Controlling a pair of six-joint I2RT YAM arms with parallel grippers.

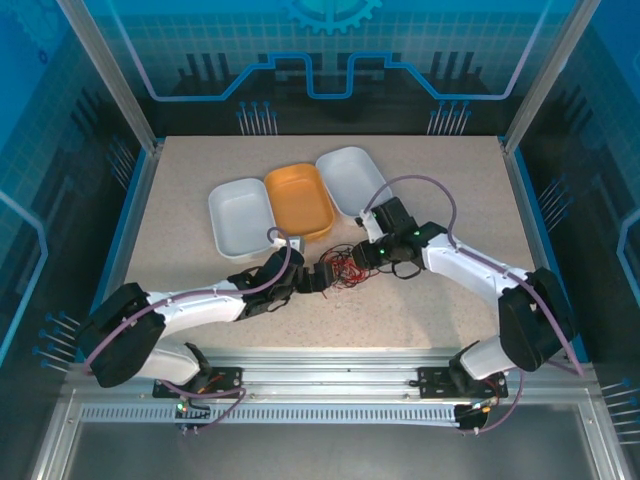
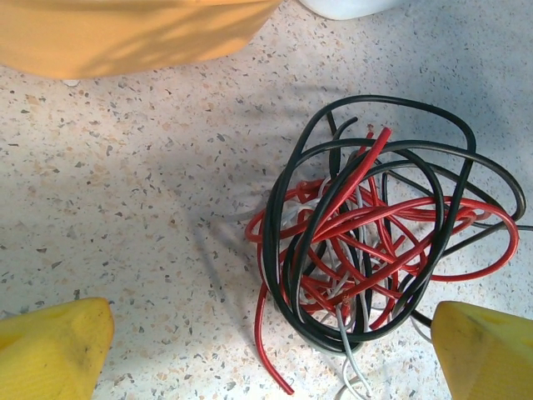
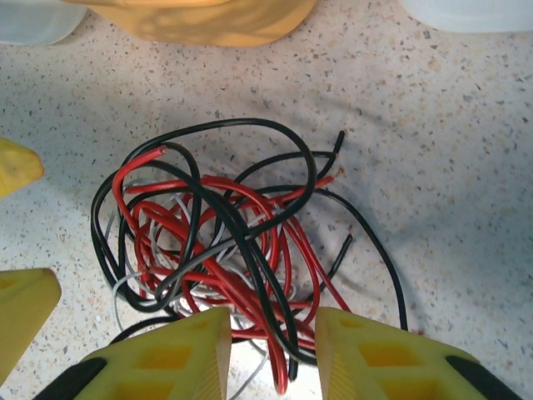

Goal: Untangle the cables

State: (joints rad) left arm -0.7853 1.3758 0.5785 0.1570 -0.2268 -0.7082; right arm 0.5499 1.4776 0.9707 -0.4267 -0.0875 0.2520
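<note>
My right gripper grabs the black wire at the tangle's near edge (image 3: 289,342) next, leaving red wires out, to draw it free.
The cables (image 1: 345,268) lie as one tangle of red, black and white wire on the speckled table, between the two grippers. In the left wrist view the tangle (image 2: 375,242) sits toward the right finger, with a loose red end (image 2: 260,325) and a white strand (image 2: 349,350) trailing toward the camera. My left gripper (image 1: 318,278) is open wide, and the near edge of the tangle lies between its fingers. My right gripper (image 3: 273,354) is open at the tangle's (image 3: 225,242) near edge, with red and black strands lying in the gap between its yellow fingers (image 3: 166,358).
Three trays stand just behind the tangle: a white one (image 1: 240,215) on the left, an orange one (image 1: 298,200) in the middle and a white one (image 1: 350,180) on the right. The left gripper's yellow fingertips (image 3: 21,317) show at the left of the right wrist view.
</note>
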